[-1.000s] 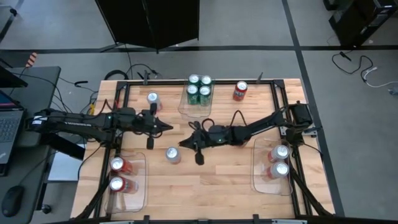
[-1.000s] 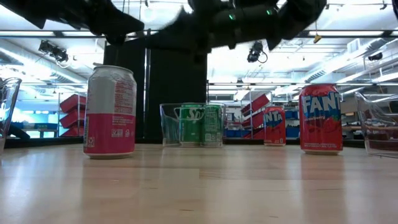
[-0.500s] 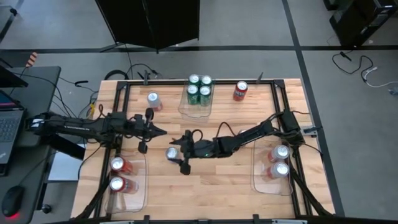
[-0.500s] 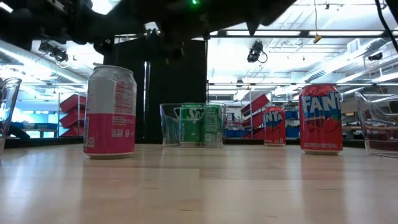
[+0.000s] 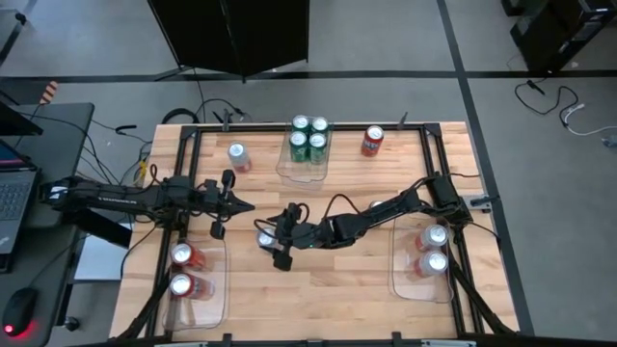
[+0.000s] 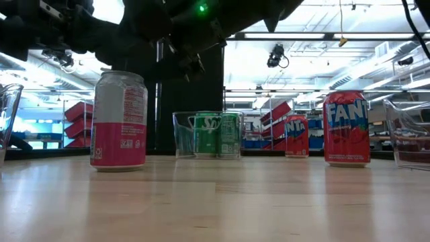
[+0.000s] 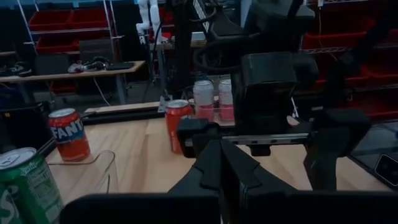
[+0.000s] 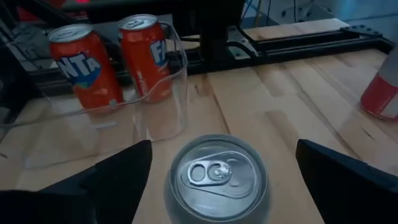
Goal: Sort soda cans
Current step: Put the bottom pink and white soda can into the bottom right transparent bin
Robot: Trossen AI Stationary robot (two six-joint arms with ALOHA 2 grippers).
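My right gripper is to grab the silver-topped can (image 8: 217, 174) by the side below the rim next, so that it can sort the can into the tray of white-and-pink cans.
A silver-topped white-and-pink soda can (image 8: 217, 174) (image 6: 119, 121) stands upright on the wood table (image 5: 328, 289), left of the middle. My right gripper (image 8: 219, 186) (image 5: 273, 240) hovers over it, open. One finger stands off each side of the can top, and neither touches it. My left gripper (image 5: 249, 205) is shut and holds nothing, to the far left of that can. A second white-and-pink can (image 5: 237, 154) and a red can (image 5: 372, 142) stand loose near the far edge. Another red can (image 7: 178, 121) stands under my right arm.
A clear tray (image 5: 214, 289) at the near left holds two red cans (image 8: 81, 62). A far tray (image 5: 284, 169) holds several green cans (image 5: 308, 140). The right tray (image 5: 400, 260) holds two white-and-pink cans (image 5: 434, 236). Bare wood lies along the near edge between the side trays.
My right gripper has travelled toward the table's left and near edges, arrived over the loose white-and-pink can and opened wide. My left gripper has drawn back a little toward the left edge, still shut. No can has moved.
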